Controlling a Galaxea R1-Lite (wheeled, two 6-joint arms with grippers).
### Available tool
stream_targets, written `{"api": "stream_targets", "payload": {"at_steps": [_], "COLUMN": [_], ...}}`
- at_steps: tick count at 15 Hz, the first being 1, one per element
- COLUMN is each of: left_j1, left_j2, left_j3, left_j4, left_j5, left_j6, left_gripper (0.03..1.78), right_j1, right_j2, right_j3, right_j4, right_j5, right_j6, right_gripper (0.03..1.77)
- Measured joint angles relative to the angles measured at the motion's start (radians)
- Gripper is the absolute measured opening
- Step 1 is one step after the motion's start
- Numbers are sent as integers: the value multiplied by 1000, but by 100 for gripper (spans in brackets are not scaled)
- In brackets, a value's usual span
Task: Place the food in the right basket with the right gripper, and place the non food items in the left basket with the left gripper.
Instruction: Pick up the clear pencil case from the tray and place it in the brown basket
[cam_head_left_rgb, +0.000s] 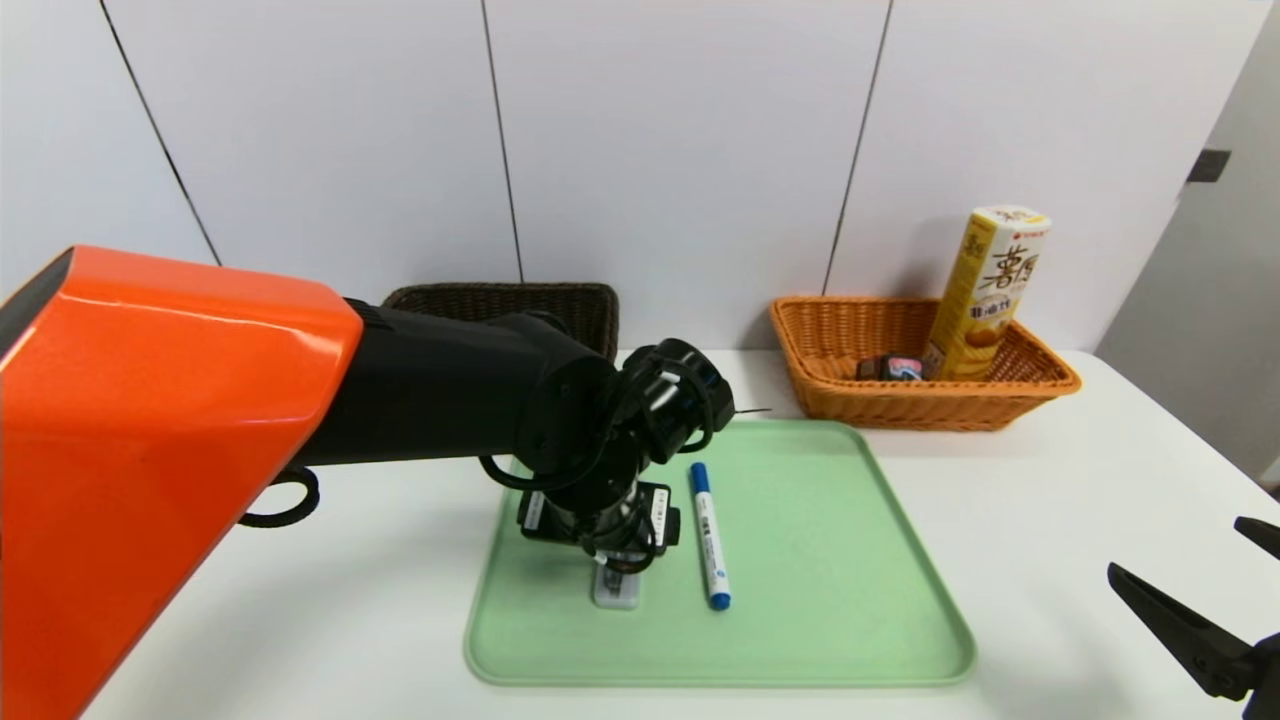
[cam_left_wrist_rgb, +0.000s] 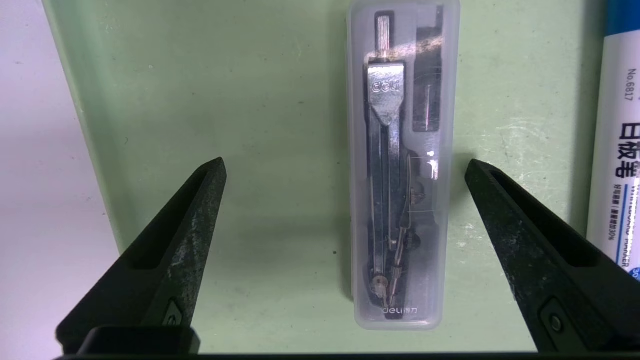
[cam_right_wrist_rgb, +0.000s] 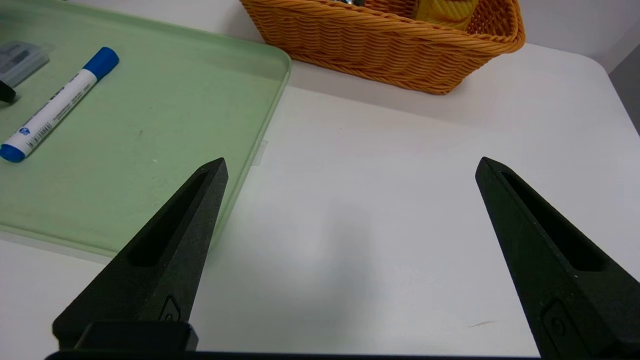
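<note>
My left gripper needs to close now. Its fingers reach down beside the clear case of metal drawing tools, just above the green tray (cam_left_wrist_rgb: 282, 198), so they would hold the case.
My left gripper (cam_head_left_rgb: 616, 572) points straight down over the green tray's left half. It is open (cam_left_wrist_rgb: 345, 164), and the slim clear case of metal drawing tools (cam_left_wrist_rgb: 402, 165) lies flat between its fingers, untouched and nearer one of them. The white marker with a blue cap (cam_head_left_rgb: 709, 535) lies just right of the case (cam_head_left_rgb: 615, 592). The yellow carton (cam_head_left_rgb: 985, 295) stands in the orange-tan right basket (cam_head_left_rgb: 830, 390) beside the small black packet (cam_head_left_rgb: 893, 368). The dark brown left basket (cam_head_left_rgb: 560, 300) sits behind my left arm. My right gripper (cam_head_left_rgb: 1175, 546) hangs open and empty (cam_right_wrist_rgb: 351, 161) over bare table.
The green tray (cam_head_left_rgb: 800, 600) lies in the middle of the white table, with the marker (cam_left_wrist_rgb: 617, 150) close to one left finger. The tray's raised rim (cam_right_wrist_rgb: 280, 80) runs between my right gripper and the marker (cam_right_wrist_rgb: 55, 107). A wall stands close behind both baskets.
</note>
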Motion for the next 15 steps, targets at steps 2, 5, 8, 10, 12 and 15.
{"api": "stream_targets", "payload": {"at_steps": [2, 5, 8, 10, 12, 15], "left_j1": [-1, -1, 0, 0, 0, 0], "left_j2": [0, 3, 2, 1, -1, -5], "left_j3": [-1, -3, 0, 0, 0, 9], "left_j4": [-1, 7, 11, 14, 15, 12], "left_j5": [15, 31, 32, 31, 31, 31], "left_j6": [1, 3, 3, 3, 0, -11], "left_gripper": [161, 117, 87, 62, 56, 56], "right_j1": [0, 0, 0, -1, -1, -1], "right_j2": [0, 0, -1, -2, -4, -5], "right_j3": [0, 1, 5, 6, 7, 9], "right_j4": [0, 0, -1, -1, -1, -1], "right_j5": [0, 0, 1, 1, 2, 1], "right_j6": [0, 0, 0, 0, 0, 0], "right_gripper": [171, 171, 171, 171, 171, 171]}}
